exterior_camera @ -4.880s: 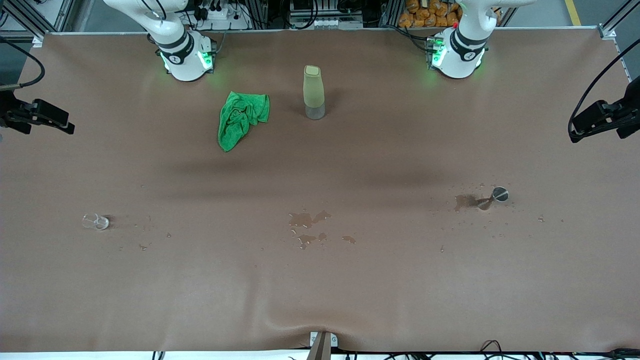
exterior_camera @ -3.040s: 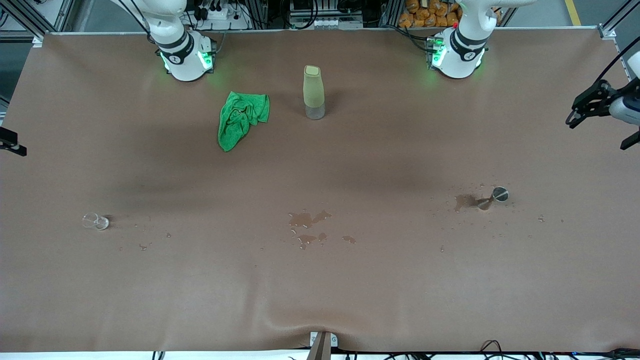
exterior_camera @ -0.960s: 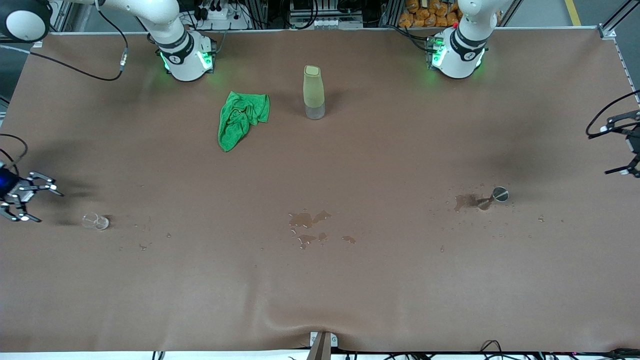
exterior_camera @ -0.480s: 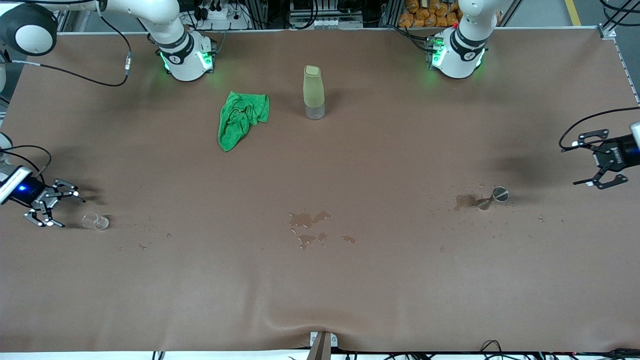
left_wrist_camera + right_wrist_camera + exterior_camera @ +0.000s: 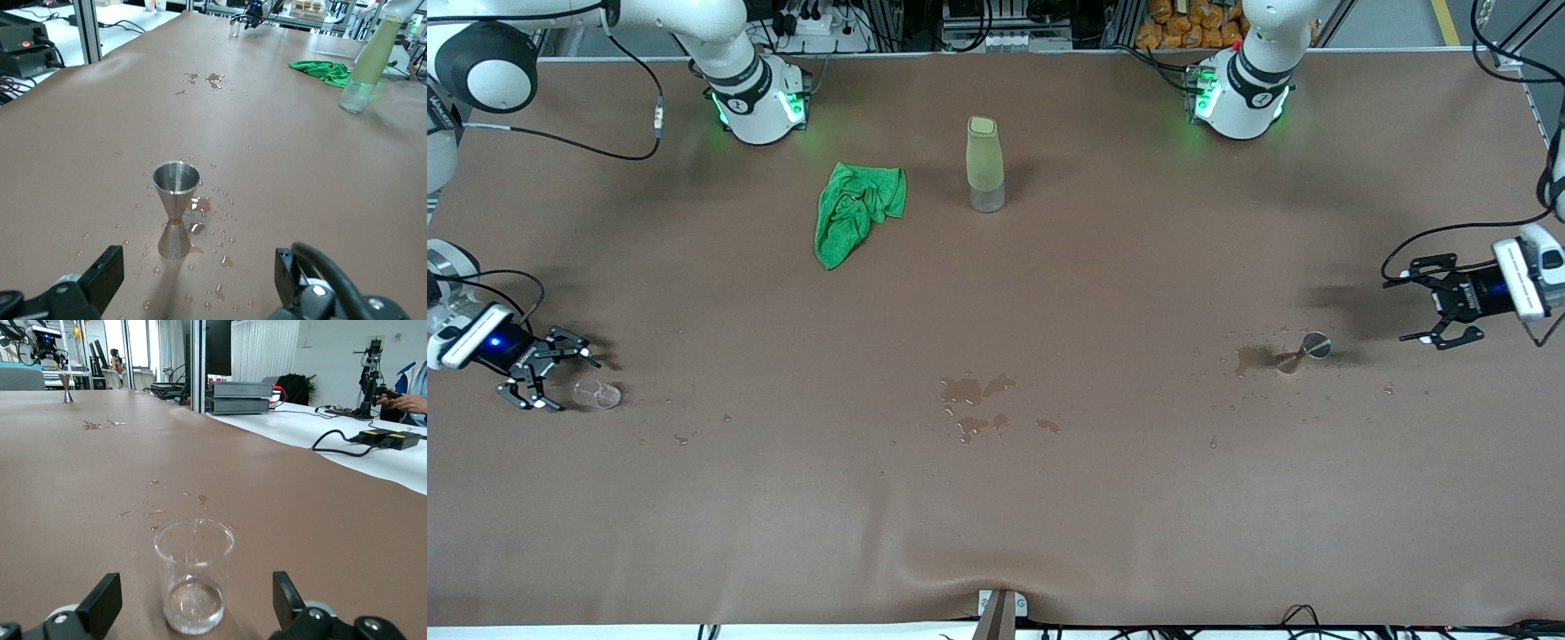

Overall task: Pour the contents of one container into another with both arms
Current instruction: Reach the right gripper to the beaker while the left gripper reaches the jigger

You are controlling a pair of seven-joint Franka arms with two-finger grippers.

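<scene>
I need to grab the glass beaker by its side with my right gripper next. Then the glass beaker's open rim stays free for the pour.
A small clear glass beaker stands upright at the right arm's end of the table. My right gripper is open, low beside it, the beaker just ahead of the gap between its fingers. A steel hourglass-shaped jigger stands upright among water drops at the left arm's end. My left gripper is open, beside the jigger and a little short of it. Nothing is held.
A tall pale yellow-green bottle stands between the two bases, with a crumpled green cloth beside it. Wet patches mark the table's middle, and another stain lies by the jigger.
Both arms came down from the table's ends. The right gripper moved up to the beaker; the left gripper moved in toward the jigger. Nothing on the table has shifted.
</scene>
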